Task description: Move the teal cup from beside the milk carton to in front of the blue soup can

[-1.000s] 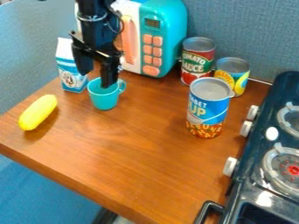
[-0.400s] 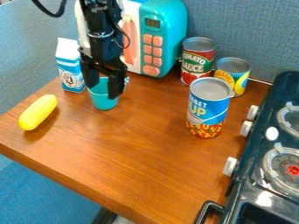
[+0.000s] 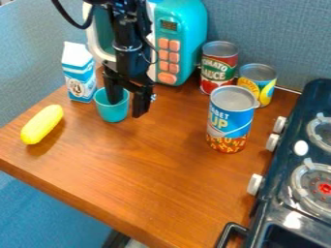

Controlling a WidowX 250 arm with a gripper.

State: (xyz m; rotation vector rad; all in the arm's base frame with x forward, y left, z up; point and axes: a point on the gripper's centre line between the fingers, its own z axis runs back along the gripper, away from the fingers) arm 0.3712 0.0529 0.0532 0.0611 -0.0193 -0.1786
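Note:
The teal cup [image 3: 111, 112] needs to move to the open table, so my gripper will grip it by its rim next.
The black gripper [image 3: 127, 102] hangs at the upper left of the work surface, over a teal cup [image 3: 111, 112]. Its fingers are spread: one reaches down at the cup's mouth, seemingly inside the rim, and the other stands outside, to the right of the cup. The cup is upright on the wooden surface, and its handle is hidden behind the gripper. Just left of the cup stands a blue and white milk carton [image 3: 79, 80]. A yellow corn-like toy [image 3: 42, 124] lies farther left, near the edge.
Behind the arm is a teal and white toy microwave [image 3: 183, 29]. To the right stand a large soup can [image 3: 229, 123], a tomato sauce can [image 3: 218, 68] and a yellow-labelled can [image 3: 259, 82]. A dark toy stove [image 3: 278, 208] with knobs borders the wooden table [image 3: 148, 169] on the right.
The gripper has moved right and down, from over the cup to astride its right side. The cup has shifted slightly left, and its handle has become hidden.

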